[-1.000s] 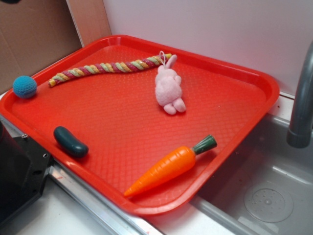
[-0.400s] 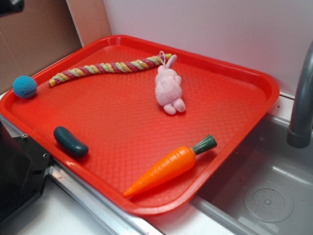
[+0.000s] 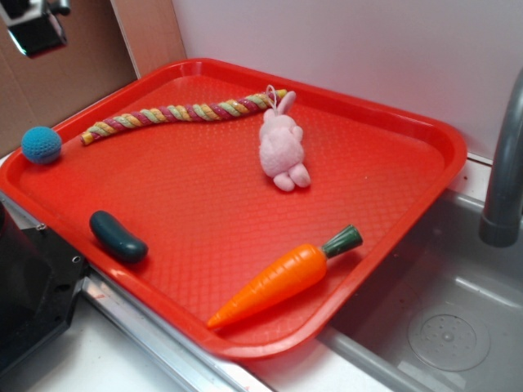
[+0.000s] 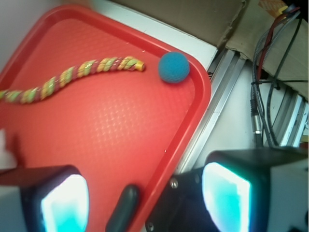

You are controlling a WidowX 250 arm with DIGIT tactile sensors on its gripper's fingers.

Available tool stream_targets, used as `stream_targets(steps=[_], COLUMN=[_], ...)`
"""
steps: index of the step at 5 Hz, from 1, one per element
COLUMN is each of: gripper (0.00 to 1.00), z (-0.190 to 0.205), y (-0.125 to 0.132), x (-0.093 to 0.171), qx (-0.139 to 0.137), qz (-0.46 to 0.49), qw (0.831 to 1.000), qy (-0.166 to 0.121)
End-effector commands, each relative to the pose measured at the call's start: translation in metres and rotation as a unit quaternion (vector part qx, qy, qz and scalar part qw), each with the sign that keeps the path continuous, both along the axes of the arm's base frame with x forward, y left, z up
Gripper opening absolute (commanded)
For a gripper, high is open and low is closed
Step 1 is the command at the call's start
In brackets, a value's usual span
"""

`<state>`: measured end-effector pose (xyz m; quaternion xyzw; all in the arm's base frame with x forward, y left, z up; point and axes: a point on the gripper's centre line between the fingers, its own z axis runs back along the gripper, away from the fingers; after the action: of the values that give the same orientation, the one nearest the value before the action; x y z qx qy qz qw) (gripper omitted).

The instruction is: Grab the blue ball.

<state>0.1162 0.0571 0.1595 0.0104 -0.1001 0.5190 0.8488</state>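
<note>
My gripper grabs the blue ball [image 3: 41, 144] by its fuzzy round sides next, to pick it out of the red tray [image 3: 212, 212].
The blue ball [image 3: 41, 144] is a small fuzzy turquoise ball resting in the far left corner of the red tray [image 3: 212, 212]. In the wrist view the blue ball [image 4: 174, 67] lies just inside the tray's rim [image 4: 203, 104], at the end of the braided rope [image 4: 72, 77]. My gripper [image 3: 34, 31] hangs high at the top left, above and behind the ball and well clear of it. In the wrist view the gripper [image 4: 145, 203] is open, with nothing held between its two fingers.
On the tray lie a braided rope [image 3: 180, 113], a pink plush bunny [image 3: 282, 147], a dark teal pickle toy [image 3: 118, 236] and an orange carrot [image 3: 282, 276]. A black box [image 3: 29, 286] stands front left. A sink [image 3: 441, 327] and faucet [image 3: 502, 163] are on the right.
My gripper has come down into the exterior view at the top left corner. The ball and the other toys have not moved.
</note>
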Motion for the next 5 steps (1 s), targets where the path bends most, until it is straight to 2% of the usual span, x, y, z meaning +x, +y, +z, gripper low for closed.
stream_targets(steps=[1,3,5], gripper=[1.0,1.0,1.0], z=[-0.046,-0.067,-0.088], y=[0.052,0.081,0.106], x=[0.027,0.02,0.012], qx=[0.024,0.085,0.12], qz=[0.099,0.163,0.214], qw=[0.995,0.982,0.967], qy=[0.006,0.042,0.068])
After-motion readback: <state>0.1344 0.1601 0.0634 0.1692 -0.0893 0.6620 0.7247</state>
